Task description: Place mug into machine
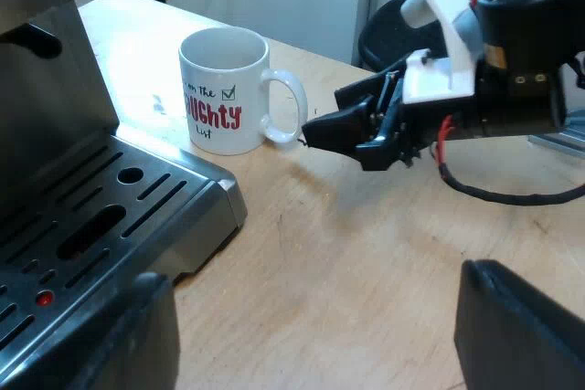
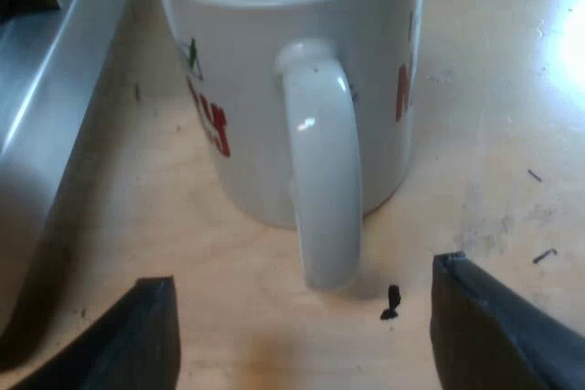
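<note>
The right gripper grips the white mug by its handle point(image 2: 325, 162) next, to place the mug into the machine point(image 2: 46, 98).
A white mug point(image 1: 222, 89) with red and black lettering stands upright on the wooden table beside the espresso machine's drip tray point(image 1: 101, 226). Its handle point(image 1: 285, 107) points toward my right gripper point(image 1: 315, 130), whose tips sit just short of the handle. Seen from the right wrist, the mug point(image 2: 292, 61) is close, its handle point(image 2: 320, 162) facing me, and my right gripper point(image 2: 302, 335) is open with a finger on either side of the handle's line, not touching. My left gripper point(image 1: 311, 335) hovers open above the table near the tray's corner.
The machine's metal body point(image 1: 46, 61) rises over the slotted tray, with a small red mark point(image 1: 44, 298) in the grate. A dark round object point(image 1: 379, 29) sits past the table's edge. The machine's metal edge point(image 2: 46, 107) runs close by the mug.
</note>
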You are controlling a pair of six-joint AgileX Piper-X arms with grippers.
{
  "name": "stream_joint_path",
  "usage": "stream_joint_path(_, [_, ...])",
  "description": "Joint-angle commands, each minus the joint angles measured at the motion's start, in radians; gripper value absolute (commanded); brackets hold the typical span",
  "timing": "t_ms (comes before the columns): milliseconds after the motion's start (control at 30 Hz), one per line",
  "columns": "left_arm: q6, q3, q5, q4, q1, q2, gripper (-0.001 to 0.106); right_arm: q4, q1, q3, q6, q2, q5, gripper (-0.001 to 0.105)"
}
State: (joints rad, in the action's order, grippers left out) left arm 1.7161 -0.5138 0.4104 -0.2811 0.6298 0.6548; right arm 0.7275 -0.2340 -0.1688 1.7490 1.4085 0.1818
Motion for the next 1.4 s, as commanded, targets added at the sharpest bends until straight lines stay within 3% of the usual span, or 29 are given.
stream_joint_path(33, [0.014,-0.005,-0.011,0.014,0.004,-0.003,0.065,0.036,0.001,-0.031,0.004,0.036,0.001,0.059])
stream_joint_path(333, [0.014,-0.005,-0.009,0.014,0.004,-0.003,0.065,0.04,0.001,-0.121,0.004,0.116,0.001,0.057])
stream_joint_path(600, [0.014,-0.005,-0.009,0.012,0.004,-0.003,0.065,0.04,0.059,-0.142,0.002,0.141,-0.002,0.054])
stream_joint_path(900, [0.014,-0.005,-0.009,0.012,0.004,-0.003,0.065,0.04,0.141,-0.15,0.031,0.147,-0.189,0.054])
stream_joint_path(1300, [0.014,-0.003,-0.009,0.012,0.004,-0.003,0.065,0.038,0.141,-0.179,0.035,0.173,-0.209,0.053])
stream_joint_path(1400, [0.014,-0.003,-0.009,0.012,0.004,-0.003,0.065,0.038,0.141,-0.179,0.035,0.173,-0.209,0.044])
